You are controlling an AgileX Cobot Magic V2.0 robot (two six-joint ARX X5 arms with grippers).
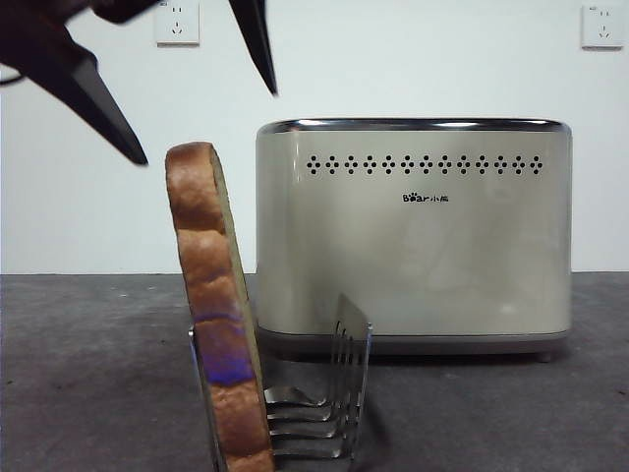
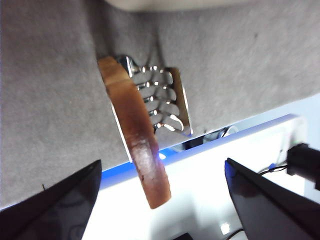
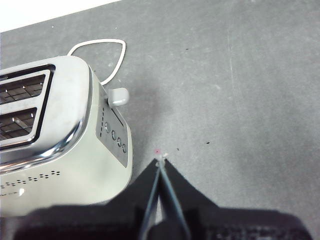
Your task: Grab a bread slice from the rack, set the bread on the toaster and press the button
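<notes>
The steel rack (image 1: 319, 403) encloses the lower half of the slice of bread, so my left gripper should next grab its exposed upper crust (image 1: 200, 189) to pick the slice of bread up.
The slice of bread (image 1: 213, 305) stands upright in the left end of the small steel rack (image 1: 319, 403), edge-on with its brown crust toward the front view. It also shows in the left wrist view (image 2: 137, 127) in the rack (image 2: 165, 100). My left gripper (image 1: 201, 123) hangs open above the slice, one jaw to each side of its top, apart from it; in the left wrist view (image 2: 162, 195) its jaws stand wide. The cream toaster (image 1: 413, 231) stands behind the rack. My right gripper (image 3: 161, 162) is shut and empty, above the table beside the toaster's (image 3: 55, 145) button end.
The toaster's lever (image 3: 118, 96) and a row of small round buttons (image 3: 115, 136) are on its end panel. Its two slots (image 3: 22, 107) face up. A white cord (image 3: 100, 50) loops behind it. Two wall sockets (image 1: 177, 22) are on the white wall.
</notes>
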